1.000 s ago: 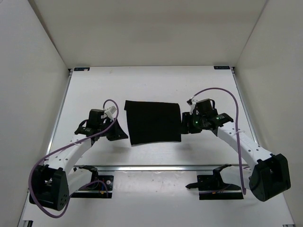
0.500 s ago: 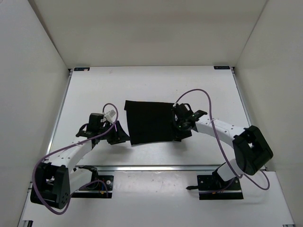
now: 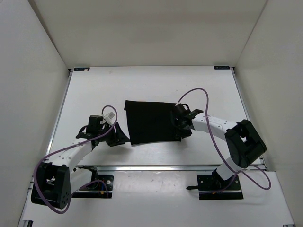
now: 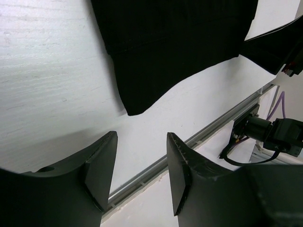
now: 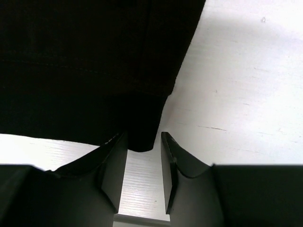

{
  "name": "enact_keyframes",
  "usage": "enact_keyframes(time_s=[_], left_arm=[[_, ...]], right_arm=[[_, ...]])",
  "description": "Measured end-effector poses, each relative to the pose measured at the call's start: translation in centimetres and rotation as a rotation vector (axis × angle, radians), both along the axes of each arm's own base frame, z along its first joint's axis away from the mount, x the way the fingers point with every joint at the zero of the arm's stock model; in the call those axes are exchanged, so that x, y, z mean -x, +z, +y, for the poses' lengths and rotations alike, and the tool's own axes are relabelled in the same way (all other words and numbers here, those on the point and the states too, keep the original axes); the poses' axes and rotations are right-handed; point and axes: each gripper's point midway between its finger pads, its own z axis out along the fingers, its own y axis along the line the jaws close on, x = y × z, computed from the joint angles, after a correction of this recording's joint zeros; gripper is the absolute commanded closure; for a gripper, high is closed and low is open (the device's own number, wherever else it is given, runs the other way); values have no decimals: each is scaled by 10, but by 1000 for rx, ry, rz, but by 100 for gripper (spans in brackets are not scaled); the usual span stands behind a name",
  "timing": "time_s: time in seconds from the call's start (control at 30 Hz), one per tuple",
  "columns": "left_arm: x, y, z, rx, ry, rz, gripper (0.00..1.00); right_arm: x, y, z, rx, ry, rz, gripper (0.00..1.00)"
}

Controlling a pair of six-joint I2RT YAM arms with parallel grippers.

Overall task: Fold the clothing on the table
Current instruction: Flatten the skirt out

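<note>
The clothing's near corner (image 3: pixel 132 143) (image 4: pixel 134 107) is across from my right gripper's corner. My left gripper should pick it up next, to lift that edge of the clothing for folding.
The black clothing (image 3: pixel 152 122) lies flat in the middle of the white table (image 3: pixel 94 90). My left gripper (image 3: pixel 123 138) is low at its near left corner, a short way off. In the left wrist view the left gripper (image 4: pixel 142 137) is open with only bare table between the fingers, and the clothing (image 4: pixel 175 42) has its corner just ahead of the tips. My right gripper (image 3: pixel 179 134) sits at the near right corner. In the right wrist view the right gripper (image 5: pixel 143 137) is open, and the clothing (image 5: pixel 85 61) has its corner between the fingertips.
A metal rail (image 3: pixel 156 167) runs along the table's near side, also seen as the rail (image 4: pixel 203 139) in the left wrist view. The right arm's elbow (image 3: pixel 244 144) stands right of the clothing. White walls close in the left, right and back.
The right arm has swung in to the clothing's near right corner and its jaws have narrowed. The left gripper has opened wider and edged nearer.
</note>
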Motion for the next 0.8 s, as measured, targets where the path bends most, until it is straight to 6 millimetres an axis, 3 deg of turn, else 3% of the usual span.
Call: enact_keyframes(time_s=[0.07,0.13,0.37,0.47,0.5,0.53,0.57,0.8], left_arm=[[2,-2,0,2,3,7,43],[3,-4,0,3,5,13,42],[2,-4,1,5,14,13,42],[2,-5,1,7,18,16,41],[2,-4,1,7,19,15,41],[1,-4,1,8,20,16,41],[1,-4,1,8,21,16,41],[0,-9,1,-4,28,27,41]], right_arm=[[-2,1,1,-8,-7,-5,76],[-3,1,2,-15,-16,-6,76],[-6,2,15,-27,-8,-12,68],[-7,-5,18,-23,-5,3,76],[-8,-4,20,-22,-5,4,82],[-9,-5,21,-24,-7,4,96],[-10,-5,22,-22,-7,6,100],[-10,10,25,-81,-17,-4,100]])
